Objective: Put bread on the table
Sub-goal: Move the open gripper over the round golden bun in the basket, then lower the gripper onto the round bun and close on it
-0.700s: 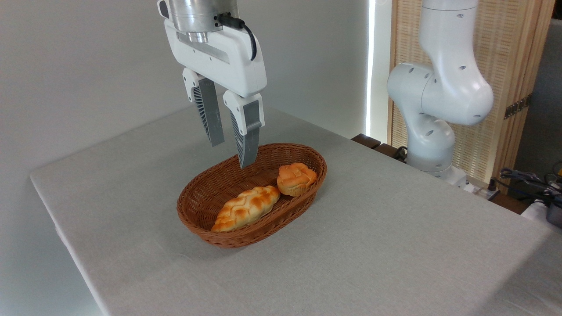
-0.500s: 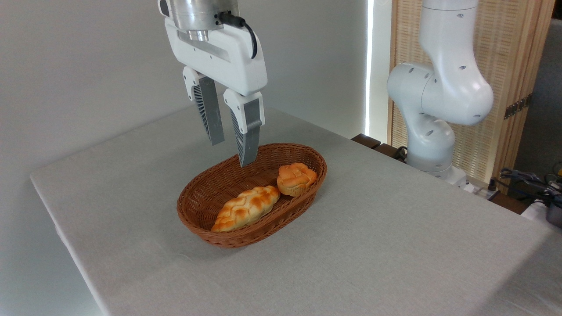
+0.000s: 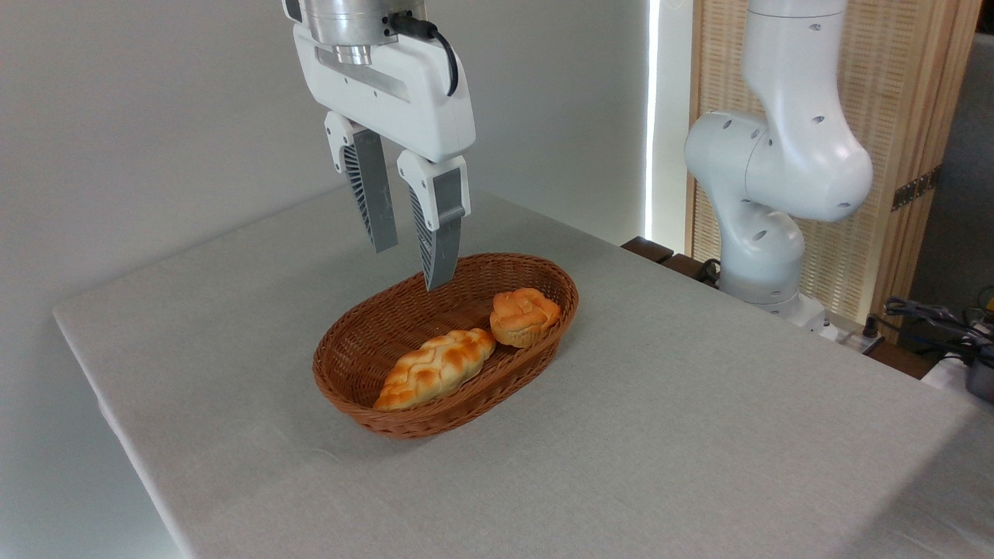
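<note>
I need to pick up the small round bun by its rounded body [image 3: 523, 318] with my gripper next, to put bread on the tabletop.
The bread [image 3: 524, 315], a small round orange-golden bun with a knotted top, sits at the right end of a brown wicker basket [image 3: 365, 351] on the table [image 3: 699, 435], which is covered in light grey cloth. My gripper [image 3: 411, 268] hangs open above the basket's far rim, up and to the left of the bun, with nothing between its ribbed grey fingers [image 3: 440, 241].
A longer braided loaf [image 3: 435, 367] lies in the basket left of the bun, its end touching it. The arm's white base [image 3: 776, 178] stands beyond the table's far right edge. Cables [image 3: 932, 318] lie at the right.
The gripper has shifted slightly up, staying open. The bun, loaf and basket have not moved.
</note>
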